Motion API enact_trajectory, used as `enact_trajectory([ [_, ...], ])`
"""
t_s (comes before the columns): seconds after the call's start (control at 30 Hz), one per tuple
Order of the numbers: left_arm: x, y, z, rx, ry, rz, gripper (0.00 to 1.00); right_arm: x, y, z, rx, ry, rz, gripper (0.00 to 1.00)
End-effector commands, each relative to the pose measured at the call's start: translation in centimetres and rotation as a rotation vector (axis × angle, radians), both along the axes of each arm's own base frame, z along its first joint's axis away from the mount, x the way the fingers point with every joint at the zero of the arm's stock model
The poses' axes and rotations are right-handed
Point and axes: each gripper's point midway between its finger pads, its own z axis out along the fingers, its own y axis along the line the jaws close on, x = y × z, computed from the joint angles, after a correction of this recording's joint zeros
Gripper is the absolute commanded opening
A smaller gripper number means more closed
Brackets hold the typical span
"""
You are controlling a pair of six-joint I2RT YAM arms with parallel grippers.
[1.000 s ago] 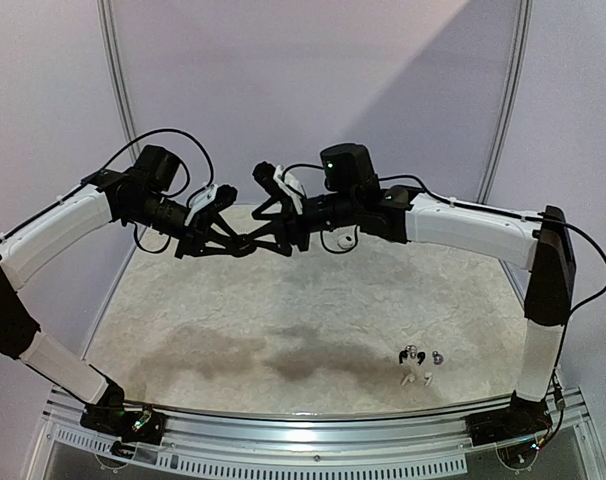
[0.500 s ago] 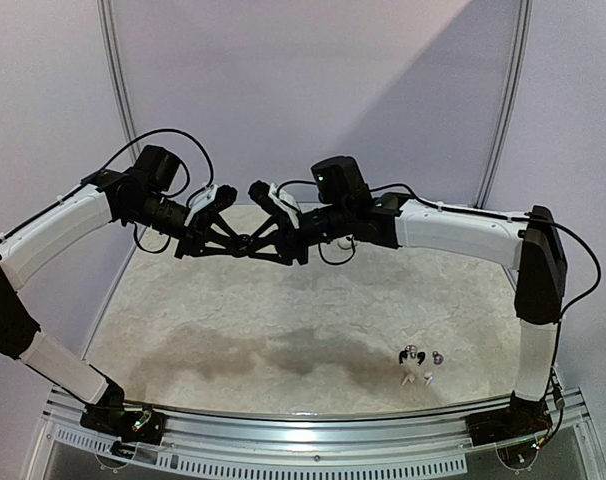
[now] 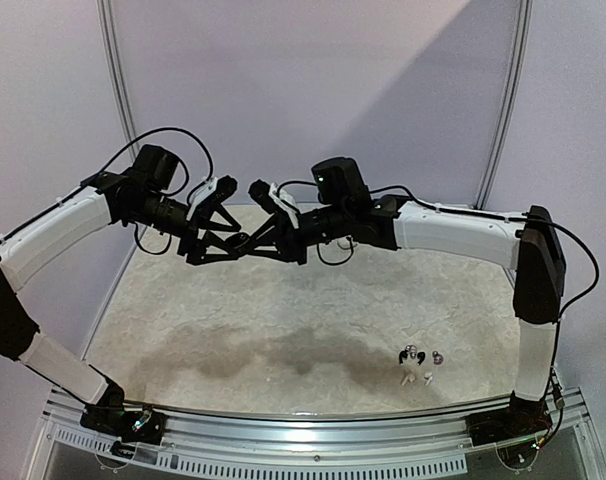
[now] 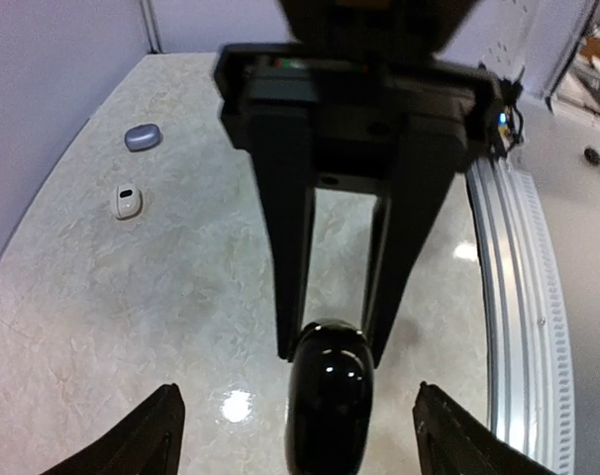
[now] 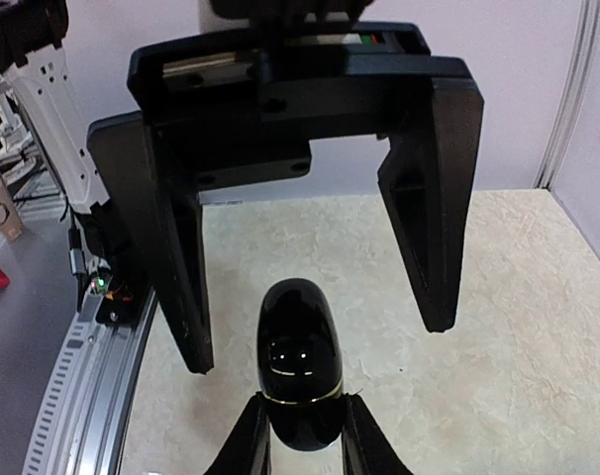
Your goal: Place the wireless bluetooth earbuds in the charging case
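I should hold the charging case with my left gripper by the case's loose end opposite my right gripper. The case's gold seam then stays free, so the case can be opened and the earbuds put in.
Above the far part of the table, my two grippers meet nose to nose around a glossy black charging case with a thin gold seam. My right gripper is shut on one end of it. My left gripper stands open, its fingers wide apart on either side of the case and not touching it. From above, both grippers show, the left and the right. Several tiny earbuds, dark and white, lie on the table at the front right, far from both grippers.
A purplish-grey case and a small white case lie on the mottled tabletop. A metal rail runs along the near edge. Frame posts and grey panels stand around the back.
My right gripper moved left and shut on the black case. My left gripper, which held the case a second ago, has opened wide and let go of it.
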Motion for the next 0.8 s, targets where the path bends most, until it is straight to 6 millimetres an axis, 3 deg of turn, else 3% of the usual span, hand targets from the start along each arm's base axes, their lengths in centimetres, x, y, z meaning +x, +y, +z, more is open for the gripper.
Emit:
enact_trajectory([
  [0.0,0.3,0.3,2.5,-0.183,0.106,0.082,0.83,-0.1,-1.8,5.0,0.161,-0.021,-0.024,0.0],
  [0.1,0.3,-0.1,4.6,-0.342,0.093,0.104,0.83,-0.7,-2.7,8.2,0.26,-0.04,-0.025,0.0],
  [0.27,1.7,-0.8,8.1,-0.556,0.036,0.116,0.81,-1.4,-3.3,10.9,0.41,-0.007,-0.015,0.0],
  [0.5,1.0,-1.7,9.3,-0.635,0.042,0.043,0.47,-0.9,-3.0,11.1,0.48,0.051,-0.028,0.0],
  [0.57,0.7,-1.8,9.4,-0.638,0.041,0.022,0.42,-0.6,-3.0,11.2,0.485,0.061,-0.037,0.0],
  [0.67,-0.4,-2.1,9.2,-0.626,0.037,-0.051,0.43,-0.4,-3.0,11.2,0.495,0.059,-0.053,0.0],
  [0.77,-0.9,-2.2,8.7,-0.598,0.023,-0.103,0.53,-0.1,-3.2,11.4,0.502,0.05,-0.074,0.0],
])
